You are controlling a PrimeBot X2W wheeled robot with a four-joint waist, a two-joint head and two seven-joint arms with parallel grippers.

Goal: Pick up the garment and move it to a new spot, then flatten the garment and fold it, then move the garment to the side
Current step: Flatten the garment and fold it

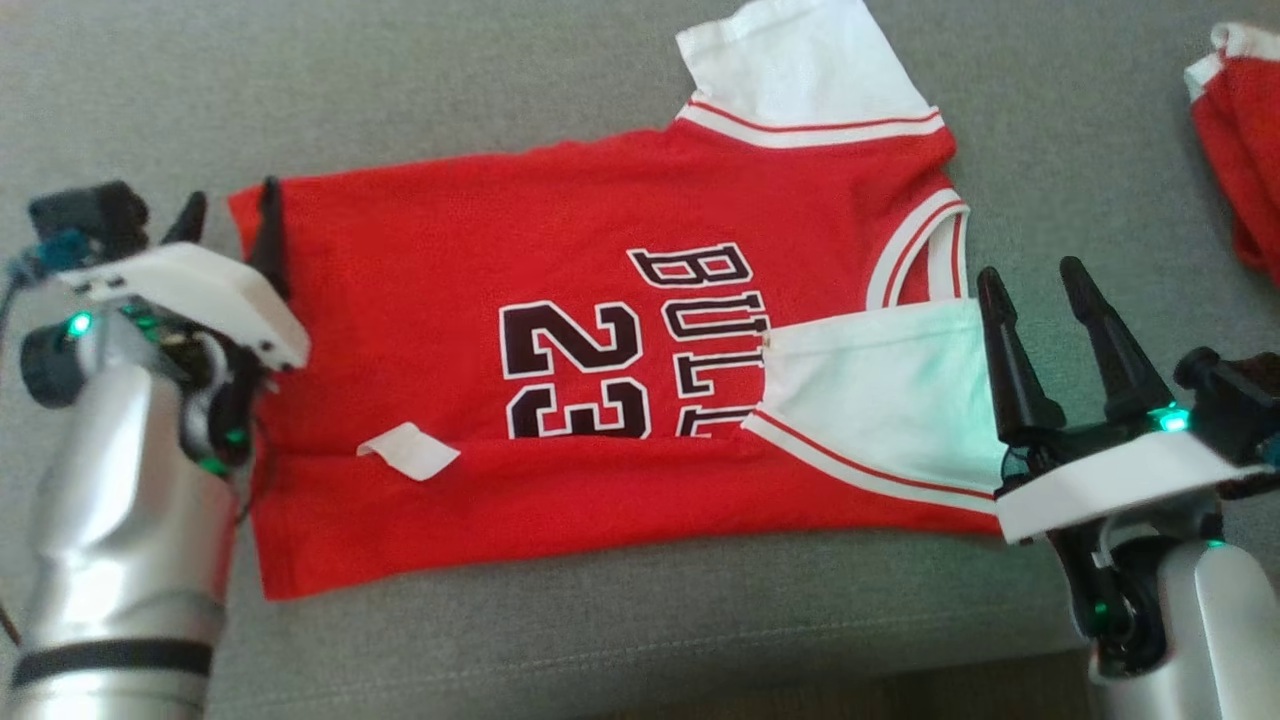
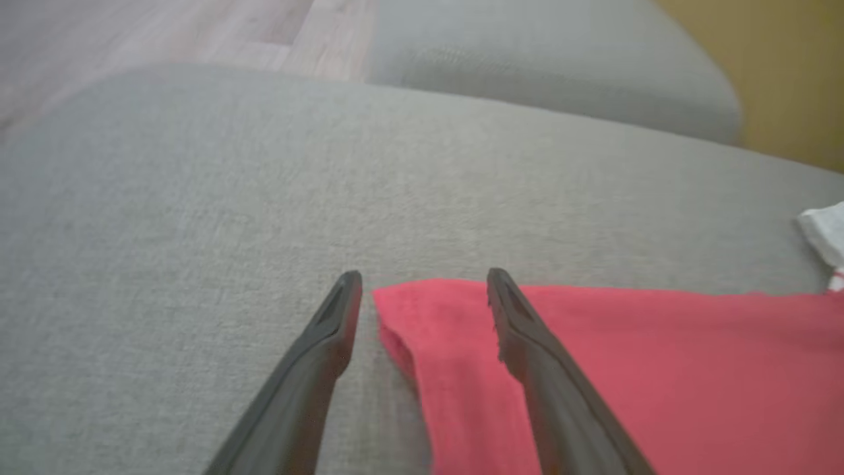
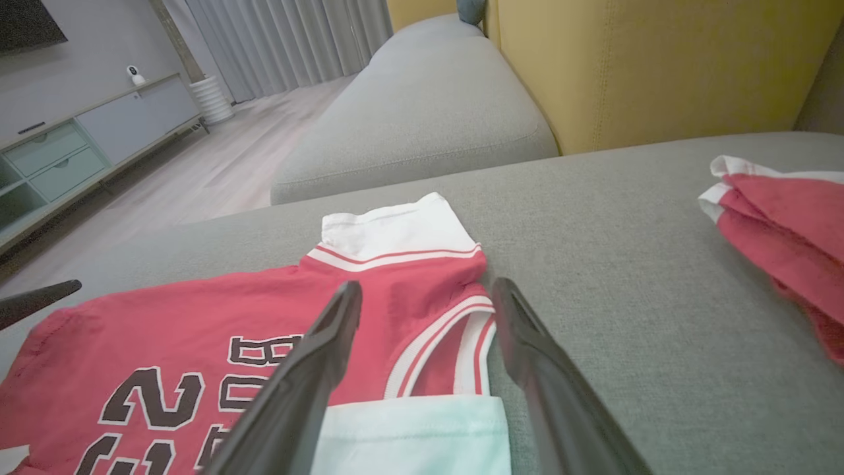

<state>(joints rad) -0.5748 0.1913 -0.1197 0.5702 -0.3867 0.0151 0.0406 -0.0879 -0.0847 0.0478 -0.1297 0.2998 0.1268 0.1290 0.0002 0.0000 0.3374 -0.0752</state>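
Observation:
The jersey's body is lying flat on the cushion, so I should next use my left gripper to lift the jersey by its raised hem corner.
The garment is a red jersey with white sleeves and black "BULLS 23" lettering, spread sideways on the grey sofa cushion. Its near long edge is folded over the body, and the near white sleeve lies over part of the neckline, beside the lettering. My left gripper stands open at the jersey's hem corner, one finger over the red cloth and one over the cushion. My right gripper stands open just beyond the collar end, above the neckline. Neither holds anything.
A second red and white garment lies bunched at the cushion's far right. The cushion's front edge runs close before me. Another grey cushion, a yellow backrest and wooden floor lie beyond.

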